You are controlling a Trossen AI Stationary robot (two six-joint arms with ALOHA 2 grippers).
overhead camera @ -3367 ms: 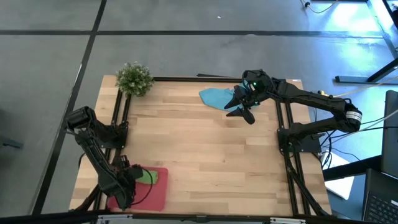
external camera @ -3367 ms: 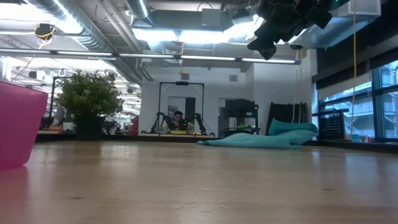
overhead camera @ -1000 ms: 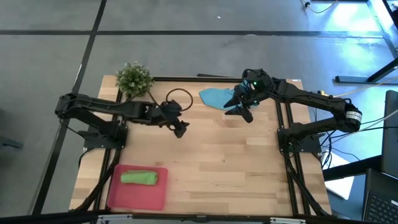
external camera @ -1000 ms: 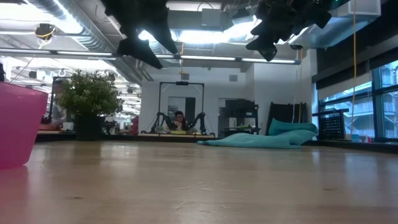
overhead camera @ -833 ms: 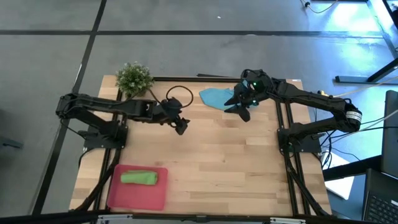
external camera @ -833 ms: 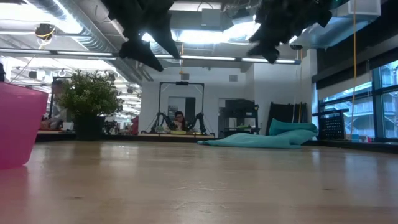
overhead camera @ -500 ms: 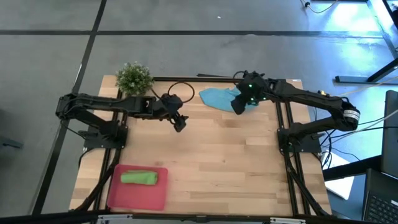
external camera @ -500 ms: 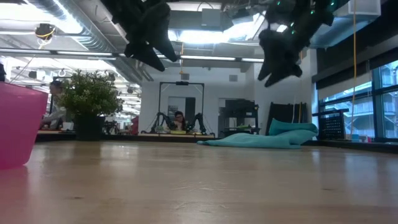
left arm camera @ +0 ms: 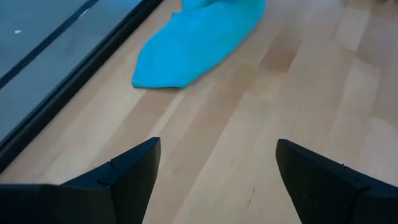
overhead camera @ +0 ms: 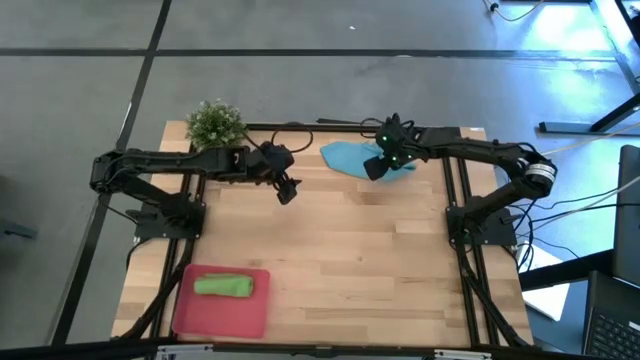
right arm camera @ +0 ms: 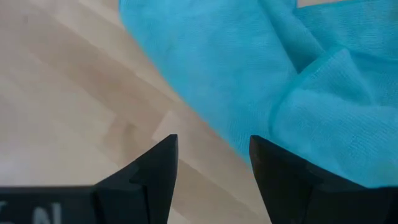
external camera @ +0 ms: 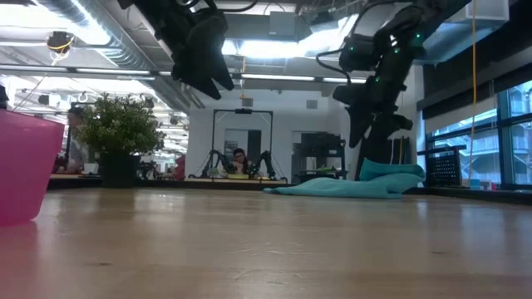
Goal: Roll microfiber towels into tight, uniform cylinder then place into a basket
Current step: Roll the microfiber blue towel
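Note:
Next, the right gripper grabs the light blue towel by its edge (right arm camera: 239, 150) to pull the towel out of its crumple (right arm camera: 305, 81) for rolling.
A light blue microfiber towel (overhead camera: 345, 156) lies crumpled on the table near its far edge, also seen in the low view (external camera: 349, 188). My right gripper (overhead camera: 373, 168) hangs open just above the towel's right part (right arm camera: 280, 68), pointing steeply down, clear of the cloth (external camera: 359, 137). My left gripper (overhead camera: 287, 193) hovers open to the left of the towel, high above the table (external camera: 218, 81), with the towel (left arm camera: 193, 40) ahead of its fingers. A lime green towel (overhead camera: 222, 286) lies rolled up in the pinkish-red basket (overhead camera: 250, 315) at the near left.
A small green bushy plant (overhead camera: 216, 125) stands at the far left corner. The basket's wall (external camera: 21, 166) shows at the left of the low view. Bare wooden table (overhead camera: 360, 260) spreads between the arms and toward the near edge.
My right gripper has come down toward the blue towel, shifting a little toward the table's left and tipping and rolling until it points steeply down. My left gripper has swung toward the far edge and the towel, rolling as it went. The towel has kept still.

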